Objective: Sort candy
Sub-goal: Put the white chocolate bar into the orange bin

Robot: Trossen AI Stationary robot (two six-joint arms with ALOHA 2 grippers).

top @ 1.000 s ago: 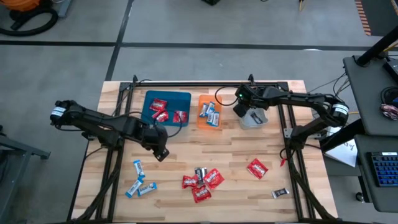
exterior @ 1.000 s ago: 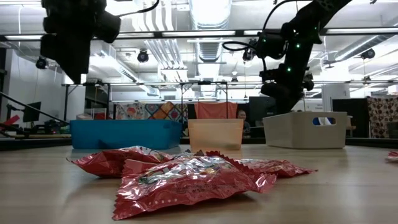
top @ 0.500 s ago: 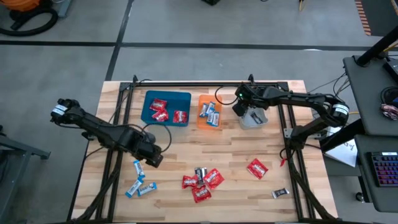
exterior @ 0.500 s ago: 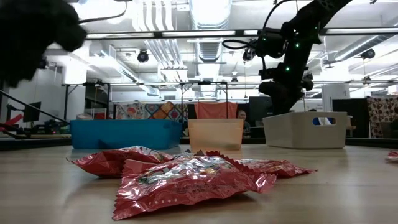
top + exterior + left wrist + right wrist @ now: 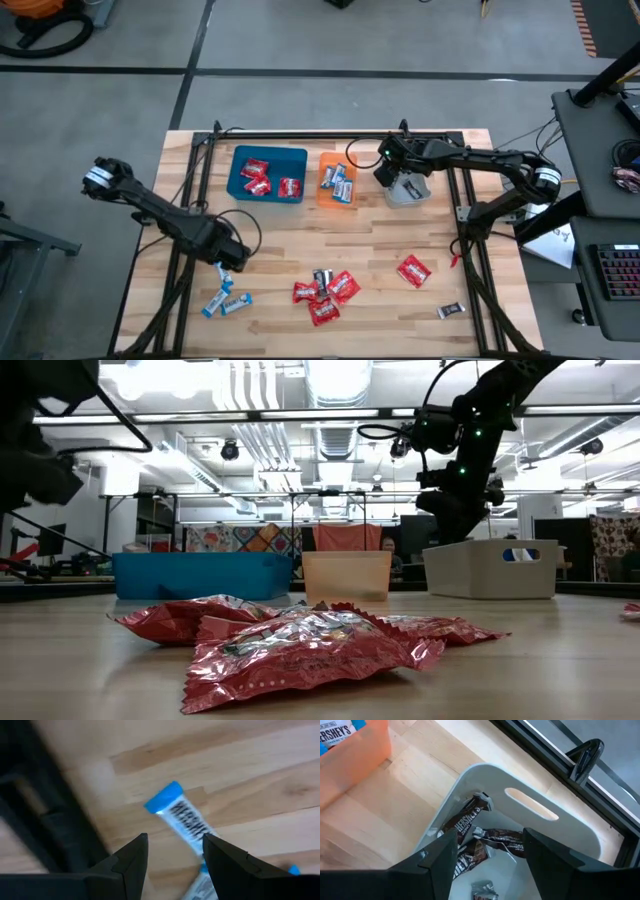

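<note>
My left gripper should lower about 3 cm and move about 4 cm across, toward the blue-and-white candy, before it closes on the candy, since its fingers are still above it and closing now would miss it.
My left gripper is open, low over the table's near left part. In the left wrist view its fingers are still above a blue-and-white candy that lies flat on the wood. Two more blue-and-white candies lie nearer the front edge. Red candies lie piled with a dark one at the near middle. My right gripper is open and empty above the grey tray, which holds dark candies.
The blue tray holds red candies and the orange tray holds blue-and-white ones; both stand at the far middle. A lone red candy and a dark candy lie near right. Black frame bars run beside my left gripper.
My left gripper has gone down and toward the table's near left corner, and now stands over the blue-and-white candy. The candy has kept its place. My right gripper has kept still above the grey tray.
</note>
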